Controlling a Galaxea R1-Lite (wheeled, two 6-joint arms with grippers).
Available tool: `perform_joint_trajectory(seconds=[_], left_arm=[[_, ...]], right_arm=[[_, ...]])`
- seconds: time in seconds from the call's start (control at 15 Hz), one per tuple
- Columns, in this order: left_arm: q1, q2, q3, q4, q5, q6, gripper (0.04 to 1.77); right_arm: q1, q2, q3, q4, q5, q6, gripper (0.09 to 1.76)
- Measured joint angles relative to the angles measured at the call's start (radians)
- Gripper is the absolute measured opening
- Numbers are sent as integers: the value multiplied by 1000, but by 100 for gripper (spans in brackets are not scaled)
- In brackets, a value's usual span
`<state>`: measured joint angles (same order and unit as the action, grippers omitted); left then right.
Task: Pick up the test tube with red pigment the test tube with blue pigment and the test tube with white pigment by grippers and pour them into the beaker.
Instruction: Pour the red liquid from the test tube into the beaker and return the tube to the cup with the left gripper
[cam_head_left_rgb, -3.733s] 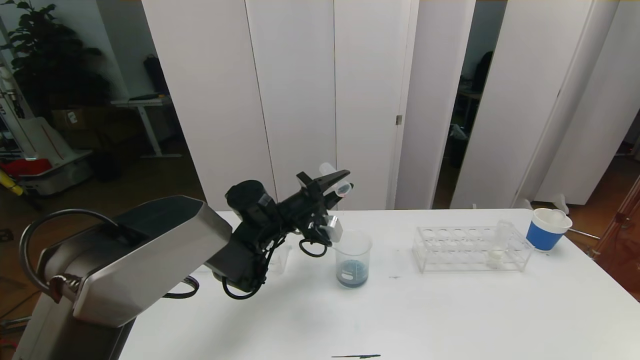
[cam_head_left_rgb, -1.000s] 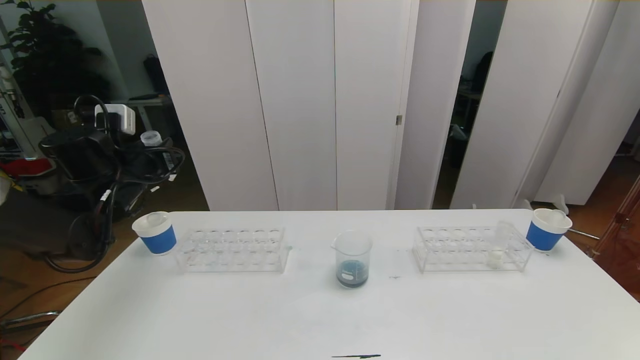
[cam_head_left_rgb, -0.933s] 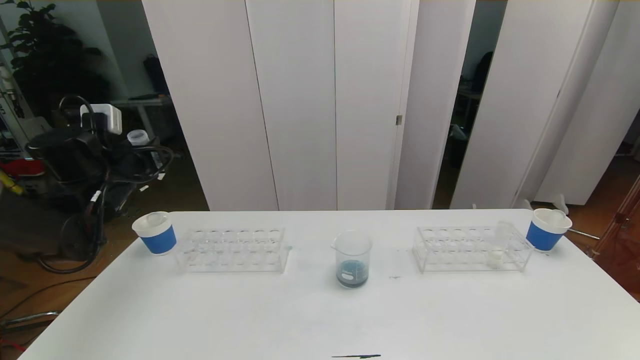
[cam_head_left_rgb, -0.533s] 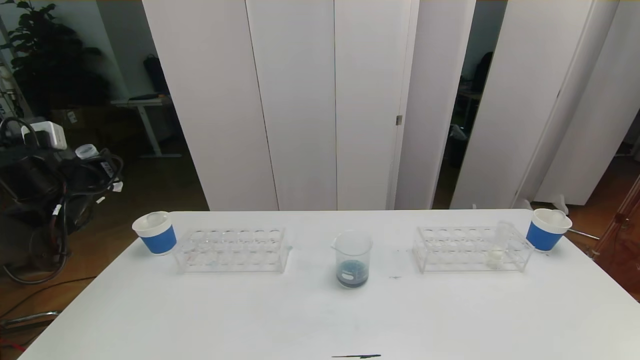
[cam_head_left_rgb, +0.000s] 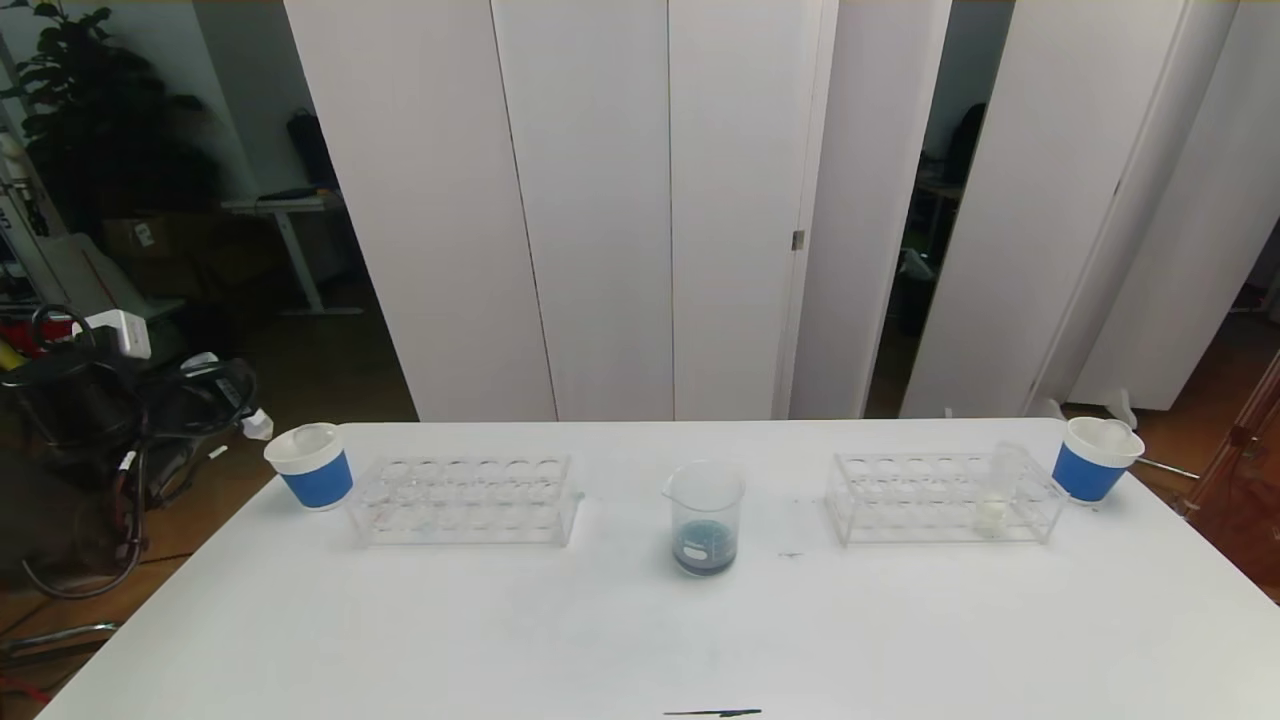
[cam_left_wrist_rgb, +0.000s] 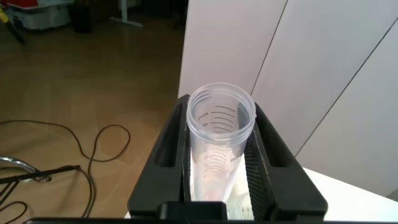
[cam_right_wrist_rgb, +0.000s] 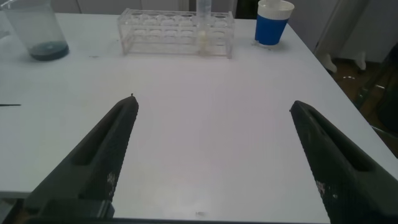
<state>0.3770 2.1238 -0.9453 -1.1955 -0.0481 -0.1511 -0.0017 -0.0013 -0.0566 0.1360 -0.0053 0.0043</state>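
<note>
The clear tube is short of the paper cup's rim (cam_head_left_rgb: 304, 444), so my left gripper should lower the tube about 7 cm and move it about 3 cm toward the paper cup before it opens.
The beaker (cam_head_left_rgb: 705, 512) stands mid-table with dark blue liquid at its bottom; it also shows in the right wrist view (cam_right_wrist_rgb: 36, 28). The test tube with white pigment (cam_head_left_rgb: 990, 510) stands in the right rack (cam_head_left_rgb: 900, 497), also seen in the right wrist view (cam_right_wrist_rgb: 203, 25). My left gripper (cam_head_left_rgb: 228, 395) is off the table's left side, beyond the left cup, shut on an empty clear graduated tube (cam_left_wrist_rgb: 219, 143) with a faint pink trace at its bottom. My right gripper (cam_right_wrist_rgb: 212, 102) is open and empty, low over the near right table. No tube with blue pigment is in view.
An empty-looking clear rack (cam_head_left_rgb: 465, 500) stands left of the beaker. Blue-and-white paper cups stand at the left (cam_head_left_rgb: 310, 465) and right (cam_head_left_rgb: 1095, 458) table ends. White panels stand behind the table. Cables lie on the floor to the left.
My left arm swung from over the beaker to the far left, off the table, then dropped lower, still holding the tube. Beaker, racks and cups have not moved.
</note>
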Motion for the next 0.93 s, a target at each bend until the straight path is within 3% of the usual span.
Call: perform_joint_trajectory(seconds=[0.47, 0.93], left_arm=[[-3, 82, -7, 0, -47, -44, 58], [-21, 138, -19, -4, -49, -59, 58]], right_arm=[[0, 0, 0, 0, 0, 0, 175], [0, 0, 0, 0, 0, 0, 175]])
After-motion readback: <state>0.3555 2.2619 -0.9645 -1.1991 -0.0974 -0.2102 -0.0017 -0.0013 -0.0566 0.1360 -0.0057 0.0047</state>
